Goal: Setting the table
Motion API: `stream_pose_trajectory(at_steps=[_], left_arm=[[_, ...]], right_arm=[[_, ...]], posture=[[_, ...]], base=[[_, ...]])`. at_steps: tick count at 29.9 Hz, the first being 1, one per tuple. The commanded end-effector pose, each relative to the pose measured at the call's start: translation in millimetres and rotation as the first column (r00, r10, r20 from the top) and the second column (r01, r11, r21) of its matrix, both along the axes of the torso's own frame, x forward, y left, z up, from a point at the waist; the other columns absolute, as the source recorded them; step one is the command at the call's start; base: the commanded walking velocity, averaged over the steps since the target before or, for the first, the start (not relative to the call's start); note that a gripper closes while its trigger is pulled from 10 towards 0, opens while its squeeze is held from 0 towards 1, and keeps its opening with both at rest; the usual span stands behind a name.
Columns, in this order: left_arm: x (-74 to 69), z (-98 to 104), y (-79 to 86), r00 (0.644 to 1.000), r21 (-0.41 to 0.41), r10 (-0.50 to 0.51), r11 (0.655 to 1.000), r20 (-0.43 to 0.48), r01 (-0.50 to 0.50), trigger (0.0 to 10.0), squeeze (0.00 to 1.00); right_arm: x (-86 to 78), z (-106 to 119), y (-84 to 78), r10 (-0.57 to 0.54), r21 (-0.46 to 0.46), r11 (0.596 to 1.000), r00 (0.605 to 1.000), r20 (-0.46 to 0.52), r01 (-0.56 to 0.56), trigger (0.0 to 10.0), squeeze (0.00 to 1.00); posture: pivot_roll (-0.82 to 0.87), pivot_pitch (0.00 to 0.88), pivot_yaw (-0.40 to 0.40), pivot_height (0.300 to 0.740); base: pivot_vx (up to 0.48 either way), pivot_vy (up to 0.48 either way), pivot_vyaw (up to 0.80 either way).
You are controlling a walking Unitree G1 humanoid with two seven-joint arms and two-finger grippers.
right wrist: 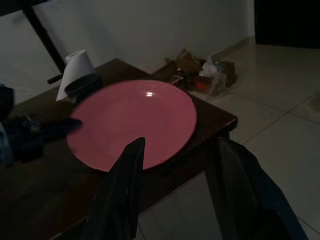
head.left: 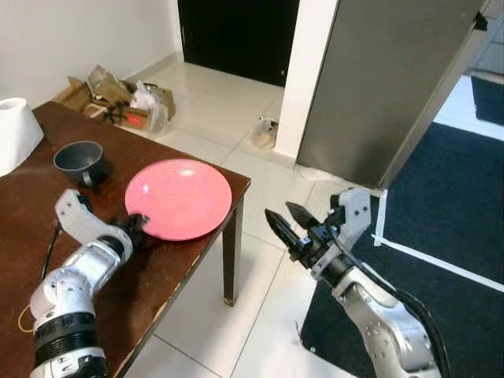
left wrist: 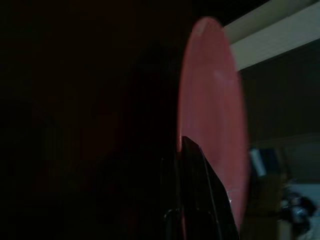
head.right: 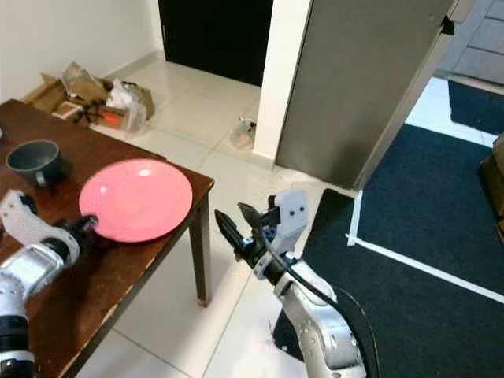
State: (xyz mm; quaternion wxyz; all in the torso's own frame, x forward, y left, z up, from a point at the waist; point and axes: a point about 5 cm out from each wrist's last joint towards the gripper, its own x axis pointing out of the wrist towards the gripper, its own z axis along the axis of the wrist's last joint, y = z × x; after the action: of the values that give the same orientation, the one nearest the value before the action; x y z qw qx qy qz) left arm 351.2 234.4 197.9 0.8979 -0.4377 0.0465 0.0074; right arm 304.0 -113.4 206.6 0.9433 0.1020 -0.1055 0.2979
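The pink plate is far wider than my open fingers, so my left gripper will next lift it by its thin rim from beside the table's edge.
A round pink plate is held just above the dark wooden table, close to its corner. My left gripper sits at the plate's near-left rim, and in the left wrist view one black finger lies over the plate's upper face, so it looks shut on the rim. My right gripper hovers over the floor just off the table corner, open and holding nothing. It points toward the plate, which sits ahead of and to the left of its fingers.
A grey cup and a white paper roll stand behind the plate on the table. Cardboard boxes with rubbish lie on the tiled floor by the wall. A grey panel and a dark rug are to the right.
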Motion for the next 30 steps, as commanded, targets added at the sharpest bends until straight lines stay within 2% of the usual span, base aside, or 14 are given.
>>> stream_pose_trajectory(at_steps=[1, 3, 4, 7, 11, 14, 16, 17, 19, 20, 22, 24, 27, 30], left_arm=[[-2.8, 1.6, 5.2, 0.999, -0.038, 0.033, 0.999, 0.019, -0.032, 10.0, 0.00], [-3.0, 9.8, 7.2, 0.997, -0.063, 0.048, 0.997, 0.058, -0.044, 10.0, 0.00], [-4.2, 26.0, 10.6, 0.988, -0.115, 0.068, 0.992, 0.139, -0.052, 10.0, 0.00], [-5.1, 32.4, 11.5, 0.982, -0.135, 0.073, 0.990, 0.174, -0.050, 10.0, 0.00], [-10.4, 56.7, 7.2, 0.949, -0.184, 0.024, 0.982, 0.316, 0.037, 10.0, 0.00], [-12.5, 63.3, 5.3, 0.932, -0.198, 0.004, 0.977, 0.362, 0.073, 10.0, 0.00], [-18.2, 72.5, 1.5, 0.895, -0.214, -0.034, 0.966, 0.444, 0.143, 10.0, 0.00], [-18.2, 72.5, 1.5, 0.895, -0.214, -0.034, 0.966, 0.444, 0.143, 10.0, 0.00], [-23.7, 83.5, -5.0, 0.848, -0.230, -0.070, 0.948, 0.525, 0.221, 10.0, 0.00], [-23.7, 83.5, -5.0, 0.848, -0.230, -0.070, 0.948, 0.525, 0.221, 10.0, 0.00], [-26.2, 91.5, -11.9, 0.814, -0.226, -0.106, 0.933, 0.571, 0.280, 10.0, 0.00], [-26.8, 93.5, -13.6, 0.806, -0.224, -0.113, 0.930, 0.580, 0.292, 10.0, 0.00], [-30.3, 105.0, -24.9, 0.767, -0.216, -0.159, 0.906, 0.621, 0.363, 10.0, 0.00], [-32.7, 113.7, -35.6, 0.737, -0.214, -0.193, 0.882, 0.648, 0.419, 10.0, 0.00]], right_arm=[[0.3, -2.3, -0.5, 0.003, 0.009, 1.000, 1.000, -0.013, -0.003, 10.0, 0.00], [0.7, -2.1, -0.8, 0.002, 0.010, 1.000, 1.000, -0.012, -0.002, 10.0, 0.00], [1.5, -1.8, -1.4, 0.001, 0.011, 1.000, 1.000, -0.011, -0.001, 10.0, 0.00], [1.7, -1.7, -1.7, 0.001, 0.011, 1.000, 1.000, -0.011, -0.001, 10.0, 0.00], [3.4, -0.2, -5.4, -0.007, 0.020, 1.000, 1.000, -0.011, 0.008, 10.0, 0.00], [4.3, 1.1, -7.5, -0.011, 0.029, 1.000, 1.000, -0.011, 0.011, 10.0, 0.00], [5.7, 4.3, -11.9, -0.013, 0.061, 0.998, 1.000, -0.010, 0.014, 10.0, 0.00], [5.7, 4.3, -11.9, -0.013, 0.061, 0.998, 1.000, -0.010, 0.014, 10.0, 0.00], [6.5, 12.7, -19.6, -0.018, 0.133, 0.991, 1.000, -0.003, 0.018, 10.0, 0.00], [6.5, 12.7, -19.6, -0.018, 0.133, 0.991, 1.000, -0.003, 0.018, 10.0, 0.00], [5.2, 23.0, -25.5, -0.012, 0.199, 0.980, 1.000, 0.019, 0.007, 10.0, 0.00], [4.5, 25.6, -26.5, -0.007, 0.215, 0.977, 1.000, 0.026, 0.001, 10.0, 0.00], [-2.7, 38.8, -28.8, 0.043, 0.274, 0.960, 0.997, 0.072, -0.061, 10.0, 0.00], [-9.4, 44.0, -27.5, 0.086, 0.278, 0.954, 0.991, 0.101, -0.111, 10.0, 0.00]], posture=[[0.05, 0.167, 0.070, 0.740], [0.05, 0.165, 0.069, 0.740], [0.05, 0.164, 0.067, 0.740], [0.05, 0.165, 0.066, 0.740], [0.05, 0.163, 0.063, 0.740], [0.05, 0.164, 0.061, 0.740], [0.05, 0.162, 0.059, 0.740], [0.05, 0.162, 0.059, 0.740], [0.05, 0.160, 0.057, 0.740], [0.05, 0.160, 0.057, 0.740], [0.05, 0.159, 0.056, 0.740], [0.05, 0.159, 0.058, 0.740], [0.05, 0.158, 0.063, 0.740], [0.05, 0.156, 0.069, 0.740]], base=[[0.000, 0.000, 0.00], [0.000, 0.000, 0.00], [0.000, 0.000, 0.00], [0.000, 0.000, 0.00], [0.000, 0.000, 0.00], [0.000, 0.000, 0.00], [0.000, 0.000, 0.00], [0.000, 0.000, 0.00], [0.000, 0.000, 0.00], [0.000, 0.000, 0.00], [0.000, 0.000, 0.00], [0.000, 0.000, 0.00], [0.000, 0.000, 0.00], [0.000, 0.000, 0.00]])
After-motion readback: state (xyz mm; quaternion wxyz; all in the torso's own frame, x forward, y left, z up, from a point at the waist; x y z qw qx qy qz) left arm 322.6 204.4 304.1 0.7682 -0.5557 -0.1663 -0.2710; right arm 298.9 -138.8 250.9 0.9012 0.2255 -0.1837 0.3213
